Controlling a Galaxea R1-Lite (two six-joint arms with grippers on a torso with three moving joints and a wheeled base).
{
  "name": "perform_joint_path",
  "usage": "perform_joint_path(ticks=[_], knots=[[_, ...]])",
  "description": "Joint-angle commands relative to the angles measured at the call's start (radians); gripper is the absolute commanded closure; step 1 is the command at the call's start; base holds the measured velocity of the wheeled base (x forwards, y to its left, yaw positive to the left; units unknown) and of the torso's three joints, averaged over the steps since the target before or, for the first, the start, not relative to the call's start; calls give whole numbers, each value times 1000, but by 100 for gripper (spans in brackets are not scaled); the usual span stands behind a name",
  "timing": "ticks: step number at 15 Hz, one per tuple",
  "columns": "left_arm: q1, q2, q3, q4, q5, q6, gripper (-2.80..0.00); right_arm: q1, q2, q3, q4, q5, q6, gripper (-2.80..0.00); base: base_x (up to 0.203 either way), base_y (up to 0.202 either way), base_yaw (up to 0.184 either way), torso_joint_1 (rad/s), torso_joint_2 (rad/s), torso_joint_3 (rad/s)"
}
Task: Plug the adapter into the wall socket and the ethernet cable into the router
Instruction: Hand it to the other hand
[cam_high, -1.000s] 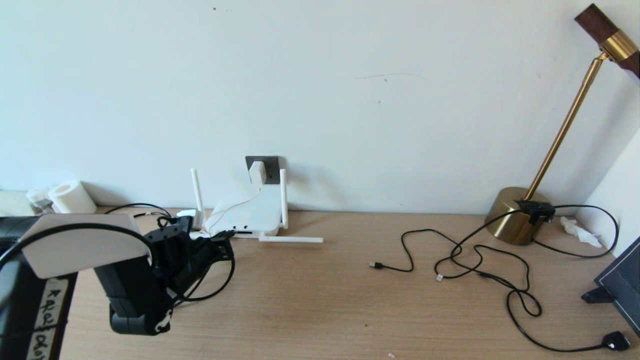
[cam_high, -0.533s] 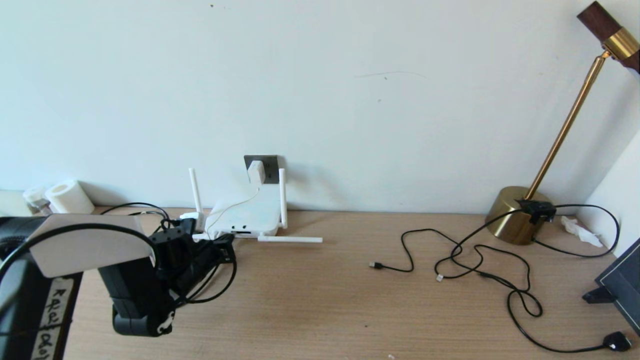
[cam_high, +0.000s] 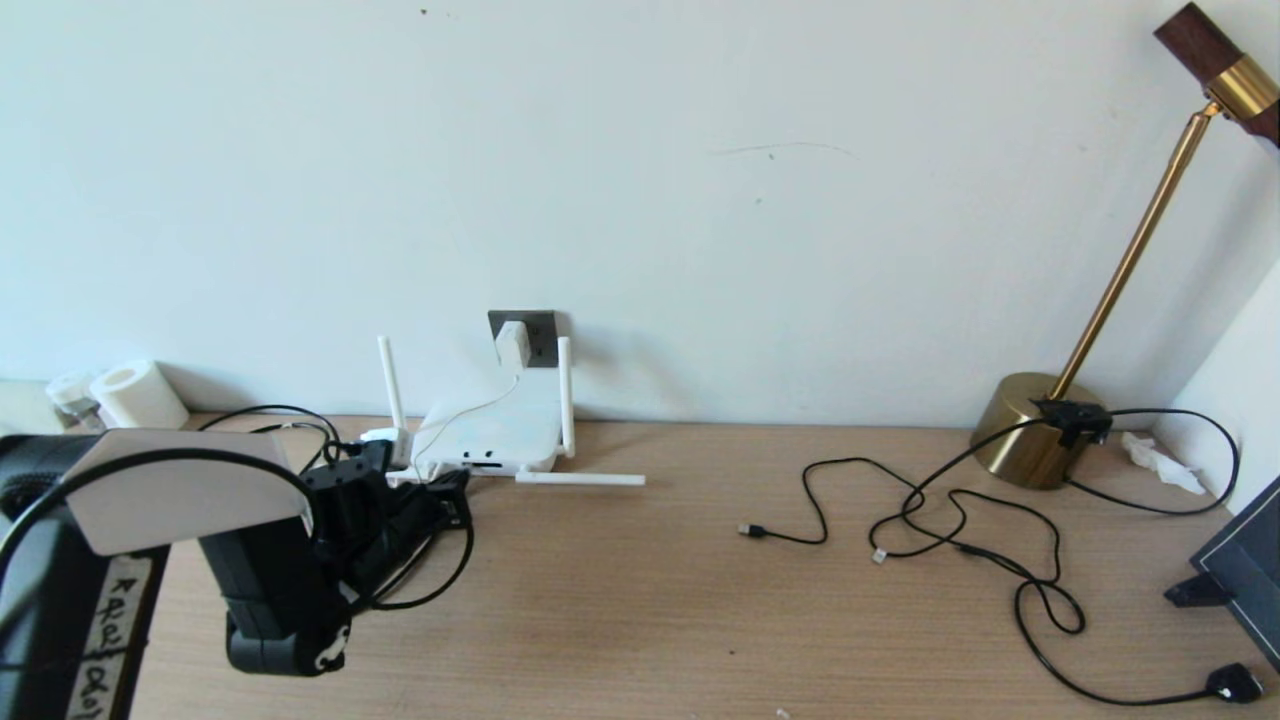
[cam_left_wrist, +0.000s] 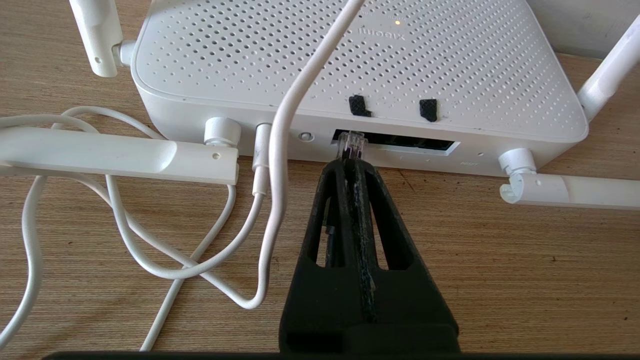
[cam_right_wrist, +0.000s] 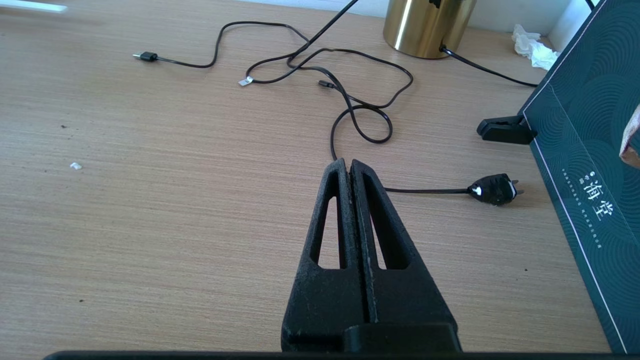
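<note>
Most of the clear connector is outside the port slot. The ethernet cable will slip out of my left gripper, which will then need to rise about 5 cm and open above the cable.
The white router (cam_high: 495, 432) lies at the wall with its port slots (cam_left_wrist: 400, 141) facing me. My left gripper (cam_left_wrist: 350, 162) is shut on the ethernet cable just behind its clear-tipped connector (cam_left_wrist: 351, 146). The connector's tip sits at the leftmost end of the port slot; how deep it goes I cannot tell. The black ethernet cable (cam_high: 440, 575) loops back under the left arm. The white adapter (cam_high: 513, 343) sits in the dark grey wall socket (cam_high: 542, 328), and its thin white cord (cam_left_wrist: 295, 95) runs down over the router. My right gripper (cam_right_wrist: 348, 165) hovers shut and empty over bare table.
A router antenna (cam_high: 580, 479) lies flat on the table, and white cord loops (cam_left_wrist: 150, 240) lie beside the left gripper. To the right are thin black cables (cam_high: 950, 520), a black mains plug (cam_right_wrist: 495, 189), a brass lamp base (cam_high: 1025, 430) and a dark box (cam_right_wrist: 585, 150).
My left gripper has edged slightly toward the router's port edge, still holding the ethernet cable. Nothing else has moved.
</note>
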Motion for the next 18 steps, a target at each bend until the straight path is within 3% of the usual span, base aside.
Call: perform_joint_path(ticks=[1,10,14,16,18], knots=[[-2,3,-1,-7,0,0,0,0,0,0,1,0,-1,0,0,0,0,0,0,0],[-7,-29,43,-8,23,3,0,0,0,-1,1,0,-1,0,0,0,0,0,0,0],[-10,-166,140,-4,35,97,0,0,0,0,1,0,-1,0,0,0,0,0,0,0],[-10,-272,154,102,34,120,0,0,0,0,1,0,-1,0,0,0,0,0,0,0],[-10,-379,139,314,28,138,0,0,0,0,1,0,-1,0,0,0,0,0,0,0]])
